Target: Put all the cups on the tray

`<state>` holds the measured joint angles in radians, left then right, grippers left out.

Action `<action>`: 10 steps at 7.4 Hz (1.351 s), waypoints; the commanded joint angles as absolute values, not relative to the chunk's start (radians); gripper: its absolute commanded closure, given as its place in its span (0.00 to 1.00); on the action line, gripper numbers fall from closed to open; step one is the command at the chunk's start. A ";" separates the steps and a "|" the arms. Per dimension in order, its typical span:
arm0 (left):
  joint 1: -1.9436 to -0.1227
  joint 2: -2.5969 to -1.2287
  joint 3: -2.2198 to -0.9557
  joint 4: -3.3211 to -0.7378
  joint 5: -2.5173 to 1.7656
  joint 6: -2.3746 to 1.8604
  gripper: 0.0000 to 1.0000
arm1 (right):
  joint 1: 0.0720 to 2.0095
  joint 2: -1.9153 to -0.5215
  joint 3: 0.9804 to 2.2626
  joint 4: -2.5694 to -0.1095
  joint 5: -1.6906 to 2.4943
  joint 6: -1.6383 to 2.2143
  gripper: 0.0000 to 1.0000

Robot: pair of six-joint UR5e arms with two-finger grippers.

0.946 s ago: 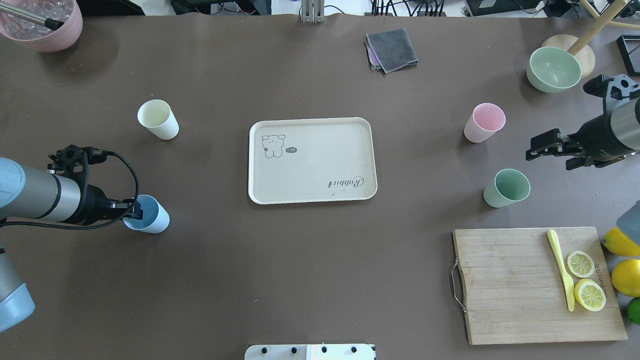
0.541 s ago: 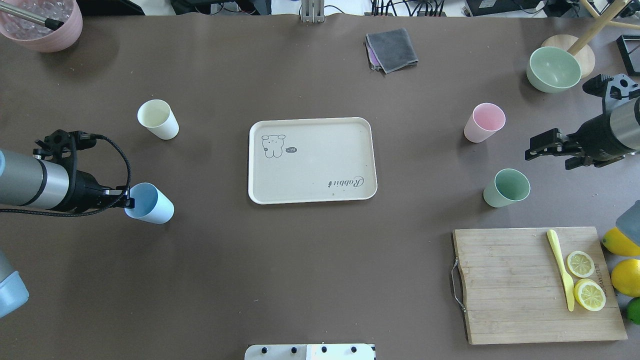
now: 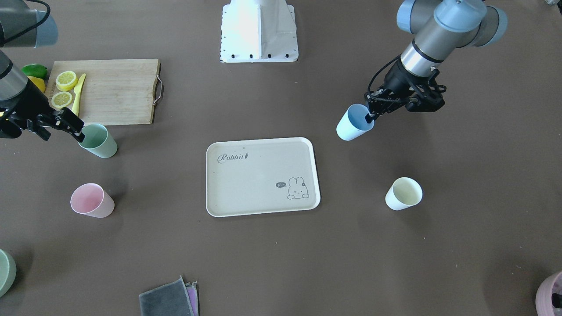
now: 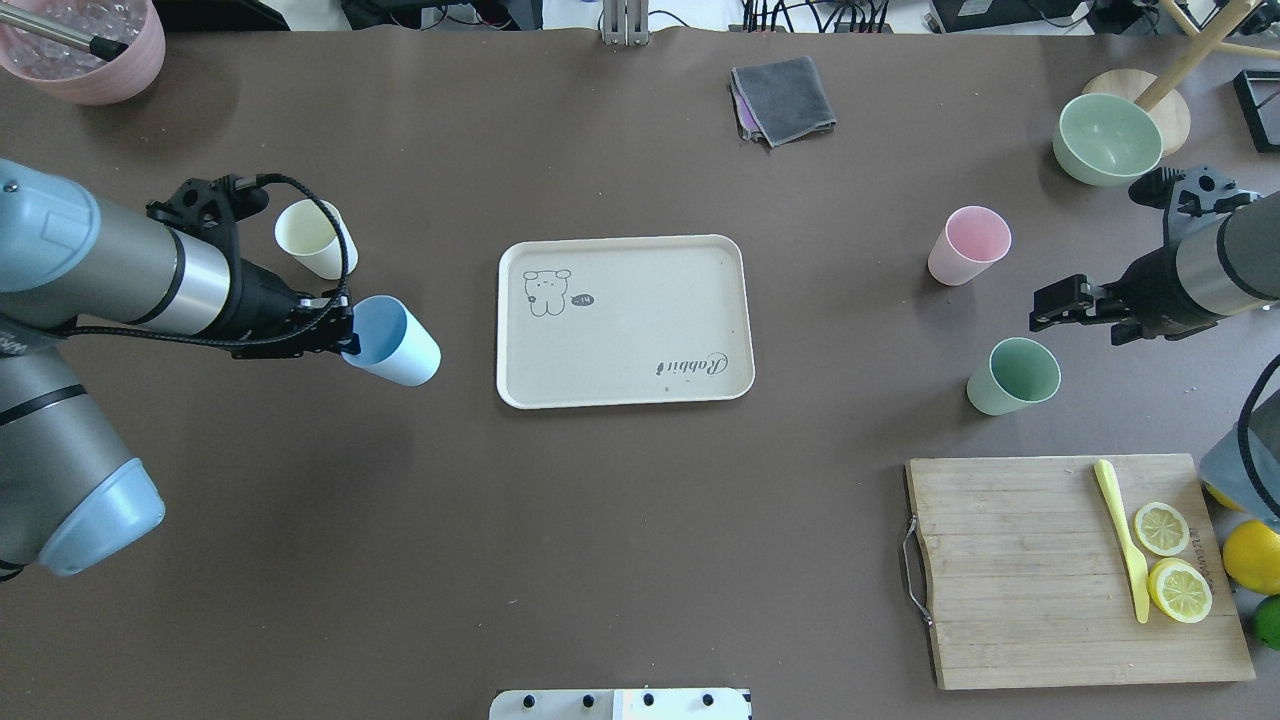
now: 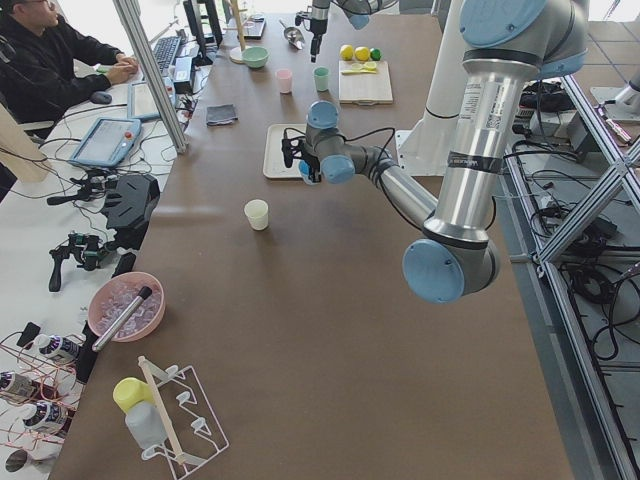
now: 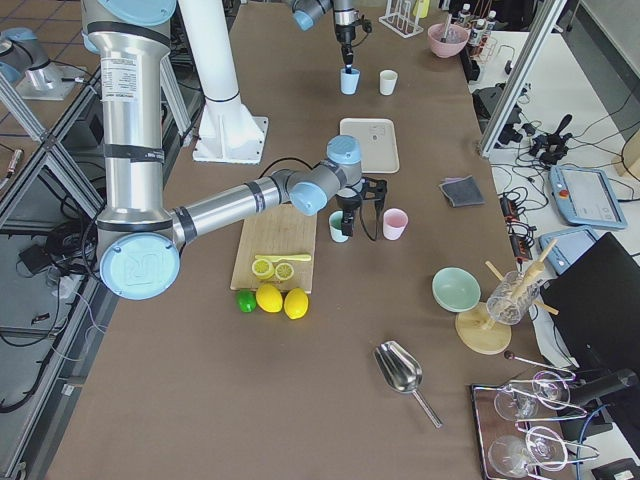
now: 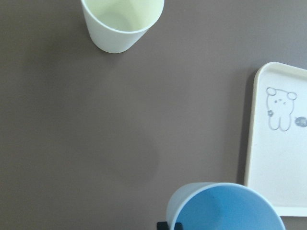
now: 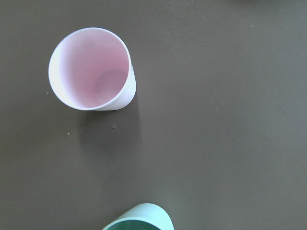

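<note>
The right gripper grabs the green cup by its rim (image 3: 99, 124) next. Then the right gripper places the green cup on the tray (image 3: 263, 177).
My left gripper (image 4: 345, 335) is shut on the rim of the light blue cup (image 4: 392, 342) and holds it tilted above the table, just left of the cream tray (image 4: 625, 320). The same cup (image 3: 354, 123) shows in the front view and at the bottom of the left wrist view (image 7: 225, 208). The cream-yellow cup (image 4: 315, 238) stands behind my left wrist. The pink cup (image 4: 968, 245) and the green cup (image 4: 1012, 376) stand right of the tray. My right gripper (image 4: 1085, 312) is open and empty, above and just right of the green cup (image 3: 97, 140).
A wooden cutting board (image 4: 1010, 570) with lemon slices and a yellow knife lies at the near right, with whole lemons at the edge. A grey cloth (image 4: 783, 98), a sage bowl (image 4: 1107, 138) and a mauve pot (image 4: 85, 45) sit along the far side.
My left gripper has lifted the light blue cup and carried it right, towards the tray. My right gripper has shifted slightly left, towards the green cup.
</note>
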<state>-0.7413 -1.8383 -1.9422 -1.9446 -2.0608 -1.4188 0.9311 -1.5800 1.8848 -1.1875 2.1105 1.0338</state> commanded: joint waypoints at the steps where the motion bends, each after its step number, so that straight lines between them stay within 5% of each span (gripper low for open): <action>1: -0.724 -1.985 -1.944 -1.792 -2.033 -1.468 1.00 | 0.902 -1.580 1.847 -1.186 2.103 1.022 0.00; 7: -0.614 -2.091 -1.921 -1.730 -1.922 -1.549 1.00 | 0.828 -1.608 1.847 -1.184 2.106 1.034 0.00; 10: -0.511 -2.114 -1.853 -1.732 -1.769 -1.552 1.00 | 0.828 -1.600 1.844 -1.186 2.106 1.037 0.09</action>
<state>-0.5557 -2.1081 -1.8749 -1.7317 -1.8244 -1.5507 0.8292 -1.6017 1.8457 -1.1852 2.1065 1.0356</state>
